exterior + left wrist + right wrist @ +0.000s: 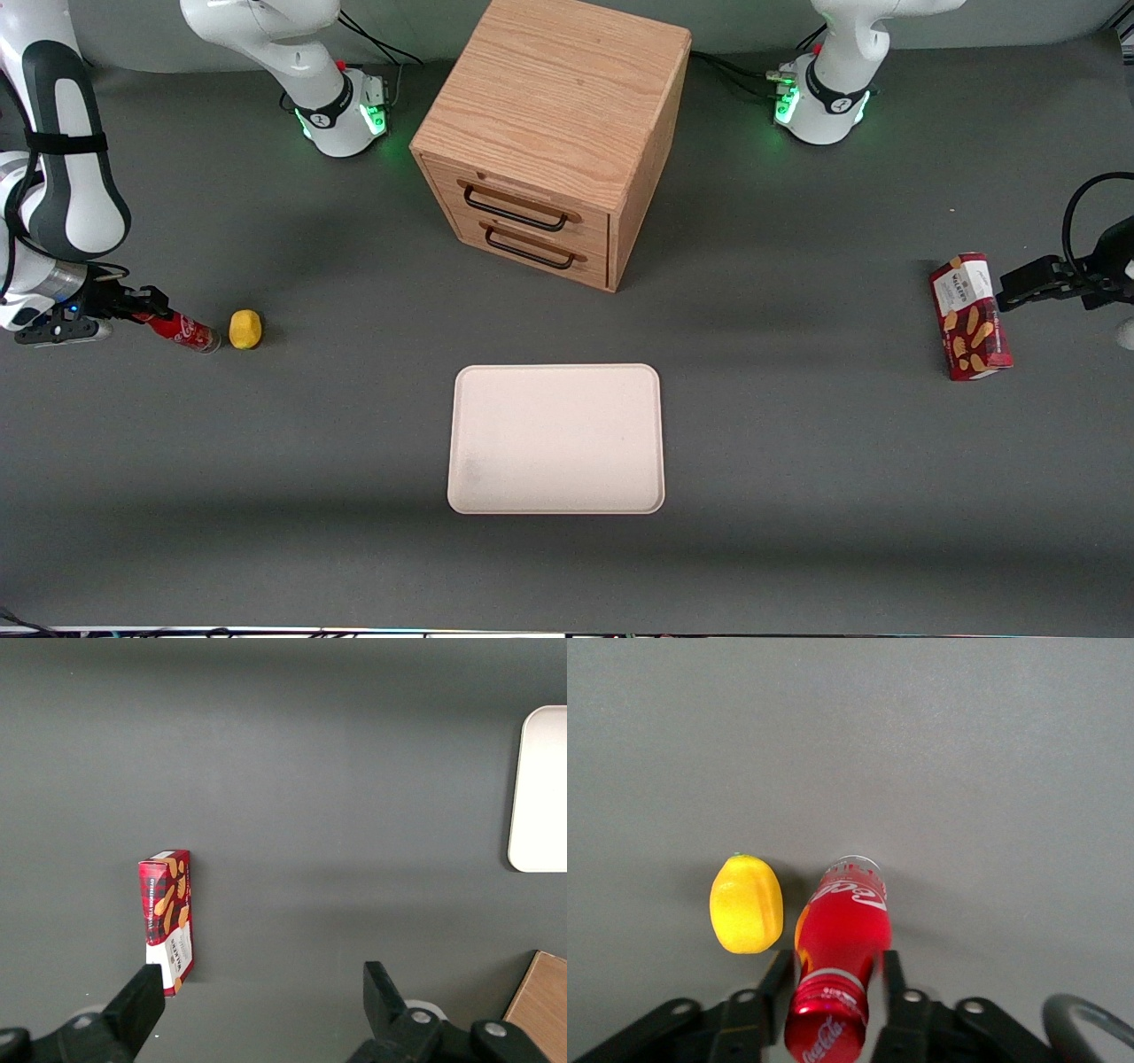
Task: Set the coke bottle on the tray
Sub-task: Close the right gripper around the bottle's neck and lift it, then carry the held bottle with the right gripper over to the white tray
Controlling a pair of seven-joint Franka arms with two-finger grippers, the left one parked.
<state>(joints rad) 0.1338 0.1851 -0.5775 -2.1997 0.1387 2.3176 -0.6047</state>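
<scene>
My gripper grabs the coke bottle's neck at its end with the cap [151, 318] next, to set the bottle onto the tray [556, 439].
The coke bottle [182, 332] is small and red with a white script logo. It stands upright on the grey table at the working arm's end, with its cap toward the gripper. My right gripper [142, 306] is low at the cap end. In the right wrist view the gripper [834, 967] has one black finger on each side of the neck of the bottle [842, 930]. The jaws are closed on the neck. The pale cream-pink tray [556, 439] lies flat mid-table, nearer the front camera than the wooden cabinet, with nothing on it.
A yellow lemon-like lump [245, 329] sits right beside the bottle's base, also seen in the right wrist view [746, 904]. A wooden two-drawer cabinet [558, 133] stands farther back. A red snack box [970, 315] lies toward the parked arm's end.
</scene>
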